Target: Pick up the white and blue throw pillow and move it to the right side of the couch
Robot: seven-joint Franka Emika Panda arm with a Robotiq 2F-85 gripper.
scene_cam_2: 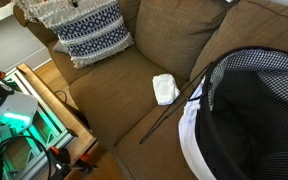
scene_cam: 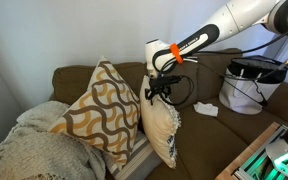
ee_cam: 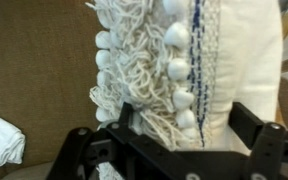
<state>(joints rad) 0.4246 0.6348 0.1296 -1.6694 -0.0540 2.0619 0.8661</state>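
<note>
The pom-pom edge of the pillow's white patterned side is between the gripper's spread fingers, so the gripper needs to close on the pillow's white patterned side now.
The white and blue throw pillow (scene_cam: 162, 130) stands on edge in the middle of the brown couch (scene_cam: 209, 128); its blue-patterned face shows in an exterior view (scene_cam_2: 92, 32). My gripper (scene_cam: 158, 93) is at the pillow's top edge. In the wrist view the jaws (ee_cam: 169, 135) are spread wide, straddling the pillow's fringed, pom-pom edge with blue stitching (ee_cam: 224, 60). The fingers sit either side of the fabric and do not visibly pinch it.
A tan wavy-patterned pillow (scene_cam: 99, 105) leans next to the white one, with a knit blanket (scene_cam: 29, 150) beside it. A white cloth (scene_cam_2: 165, 88) lies on the seat. A dark laundry basket (scene_cam_2: 249, 110) fills the couch's other end. A lit table (scene_cam_2: 24, 110) stands in front.
</note>
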